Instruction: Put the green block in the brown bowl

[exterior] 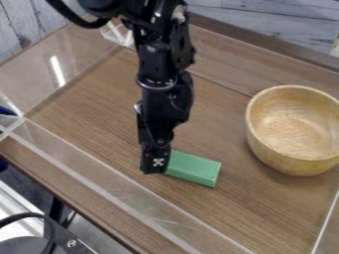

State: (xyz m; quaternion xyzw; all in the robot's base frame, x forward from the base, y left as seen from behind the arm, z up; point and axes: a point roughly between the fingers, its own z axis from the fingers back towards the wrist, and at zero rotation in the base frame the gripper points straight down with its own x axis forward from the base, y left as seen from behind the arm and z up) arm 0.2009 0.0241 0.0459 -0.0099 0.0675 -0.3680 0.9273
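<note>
I should next pick up the block with my gripper by its end farther from the bowl (175, 165), so that I can put the green block in the brown bowl (295, 127).
The green block (195, 170) lies flat on the wooden table, near the front. My gripper (157, 159) points straight down over the block's left end, its black fingers low at that end and covering it. The jaws look open, with nothing lifted between them; whether the fingers touch the block I cannot tell. The brown bowl (295, 127) stands empty to the right, well apart from the block and the arm.
Clear acrylic walls (30, 129) ring the wooden table (93, 109); a clear stand (119, 30) sits at the back left. The dark arm (162, 60) rises from the gripper toward the top of the view.
</note>
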